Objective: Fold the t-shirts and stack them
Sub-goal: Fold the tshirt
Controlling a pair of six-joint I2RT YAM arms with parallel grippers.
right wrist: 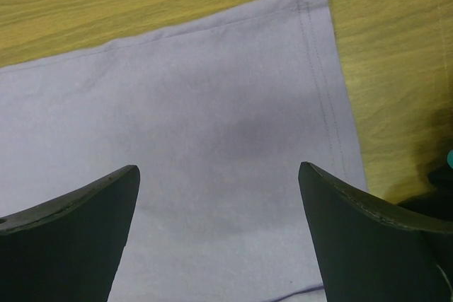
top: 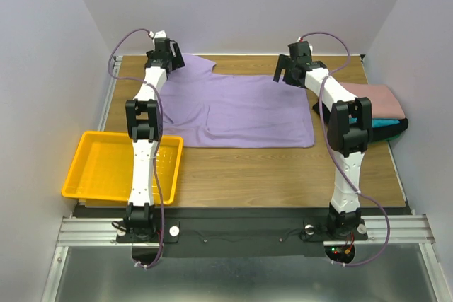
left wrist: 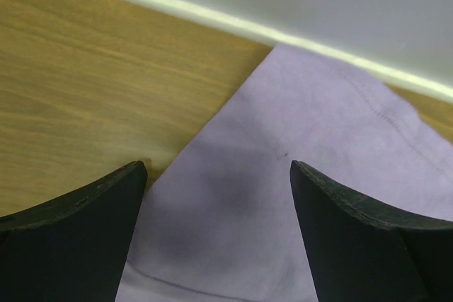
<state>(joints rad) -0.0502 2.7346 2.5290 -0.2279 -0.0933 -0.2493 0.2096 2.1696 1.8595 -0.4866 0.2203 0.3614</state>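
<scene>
A soft shadow under my left gripper's fingers in the left wrist view shows the lavender cloth below, between them. My left gripper needs to go about 2 cm back toward my base and about 1 cm lower before it closes on the cloth.
The lavender t-shirt (top: 233, 107) lies spread flat across the middle of the wooden table. My left gripper (top: 170, 61) is open over its far left sleeve; in the left wrist view the cloth (left wrist: 283, 175) lies between my spread fingers. My right gripper (top: 287, 72) is open over the far right corner of the shirt (right wrist: 212, 125), with the hemmed corner just ahead of it. A folded dusty-pink shirt (top: 371, 100) lies on top of a folded teal shirt (top: 386, 123) and a black one (top: 398, 130) at the right edge of the table.
A yellow plastic tray (top: 95, 167) stands at the front left, partly under my left arm. The back wall runs close behind both grippers. A bare strip of wood (top: 283, 171) lies in front of the lavender shirt.
</scene>
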